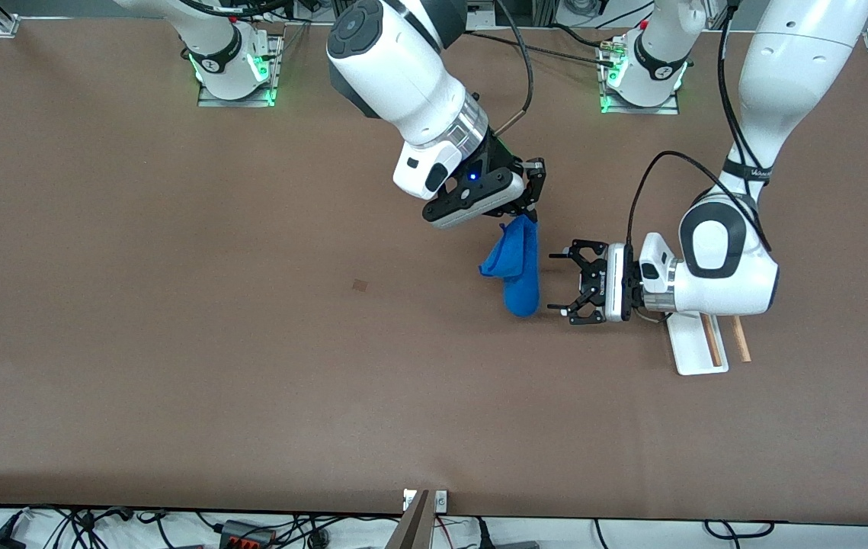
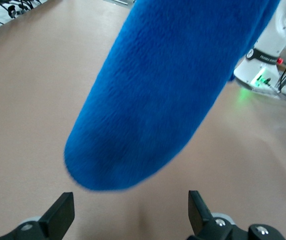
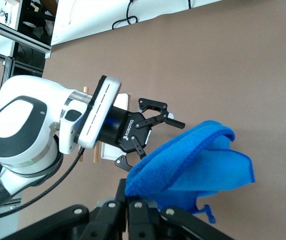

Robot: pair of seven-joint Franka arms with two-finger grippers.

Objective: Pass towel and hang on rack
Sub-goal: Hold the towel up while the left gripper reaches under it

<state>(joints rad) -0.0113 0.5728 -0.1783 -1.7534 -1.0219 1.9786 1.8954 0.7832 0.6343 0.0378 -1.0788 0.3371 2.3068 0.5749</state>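
Note:
My left gripper grabs the towel by its free-hanging lower end (image 1: pixel 522 296) (image 2: pixel 114 155) next, since my right gripper stays shut on the towel's top end.
A blue towel (image 1: pixel 516 263) hangs folded from my right gripper (image 1: pixel 531 216), which is shut on its top end above the middle of the table. In the right wrist view the towel (image 3: pixel 192 162) drapes from the shut fingertips (image 3: pixel 128 197). My left gripper (image 1: pixel 558 282) is open, level with the towel's lower end and just beside it, fingers pointing at it. In the left wrist view the towel (image 2: pixel 167 90) fills the space ahead of the open fingers (image 2: pixel 60 215). The rack (image 1: pixel 700 343), white base with two wooden rods, stands under the left arm's wrist, partly hidden.
A small dark mark (image 1: pixel 360 285) lies on the brown table (image 1: pixel 174 343) toward the right arm's end. The arm bases (image 1: pixel 235 69) stand along the table's edge by the robots. Cables lie off the table's edge nearest the front camera.

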